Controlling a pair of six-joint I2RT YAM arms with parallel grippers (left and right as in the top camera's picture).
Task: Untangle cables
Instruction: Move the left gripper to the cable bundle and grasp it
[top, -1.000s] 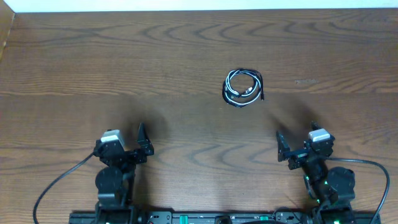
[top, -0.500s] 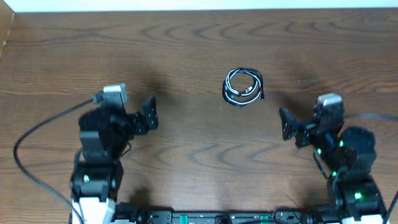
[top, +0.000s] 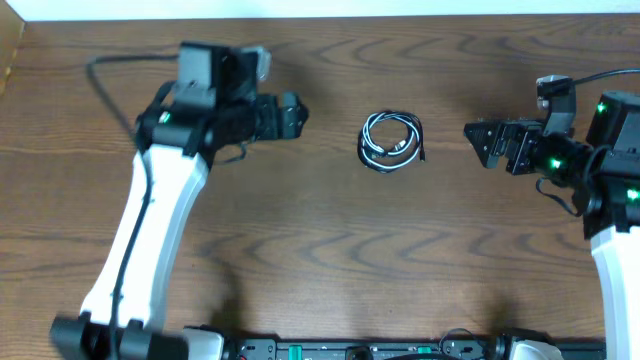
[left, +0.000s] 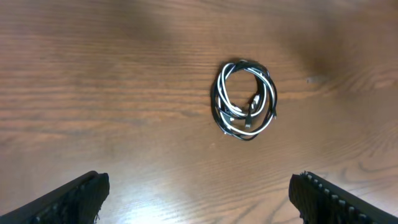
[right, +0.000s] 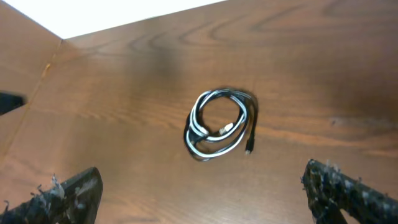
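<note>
My left gripper grabs the coil's cords on the side facing it next, leaving the coil's opposite side free.
The cables (top: 391, 141) lie as one small coil of black and white cords with small plug ends on the wooden table (top: 330, 250), behind the middle. The coil also shows in the left wrist view (left: 245, 99) and the right wrist view (right: 221, 123). My left gripper (top: 291, 113) is open and empty, in the air to the left of the coil. My right gripper (top: 479, 143) is open and empty, in the air to the right of the coil. Both are apart from the coil.
The table's back edge meets a white wall (top: 320, 8). A thick black wire (top: 115, 85) hangs from the left arm. The arm bases (top: 350, 348) stand at the front edge.
Both arms have risen from the front of the table and reached toward the back, ending on either side of the coil. The coil has not moved.
</note>
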